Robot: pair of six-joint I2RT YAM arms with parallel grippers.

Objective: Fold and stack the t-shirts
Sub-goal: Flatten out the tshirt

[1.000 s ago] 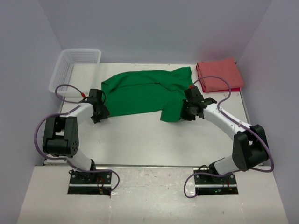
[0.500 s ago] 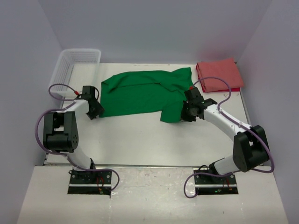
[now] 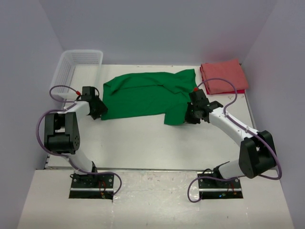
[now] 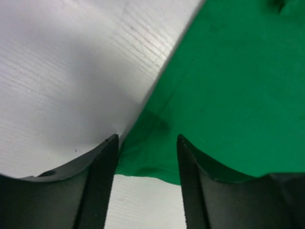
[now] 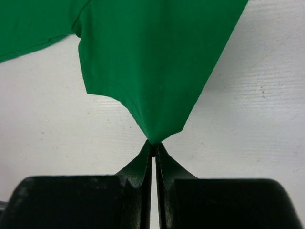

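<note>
My left gripper will next grab the green t-shirt's near corner point(image 3: 103, 117) point(image 4: 142, 161), opposite where my right gripper holds it, to stretch the t-shirt flat for folding.
The green t-shirt point(image 3: 143, 93) lies spread and partly folded across the middle of the table. My left gripper point(image 3: 98, 109) is at its near-left corner and stands open; in the left wrist view that corner point(image 4: 152, 157) lies on the table between the fingers point(image 4: 102, 181), ungripped. My right gripper point(image 3: 187, 117) is shut on the near-right edge of the green t-shirt point(image 5: 152, 57), the cloth pinched to a point at the fingertips point(image 5: 153, 145). The salmon-red t-shirt point(image 3: 222, 77) lies folded at the back right.
A white mesh basket point(image 3: 76, 67) stands at the back left, just beyond my left arm. Grey walls close in the table on three sides. Purple cables loop off both arms.
My left gripper has swung left and away from me to the shirt's near-left corner, its jaws narrowing slightly. The right gripper has held its pinch, almost still.
</note>
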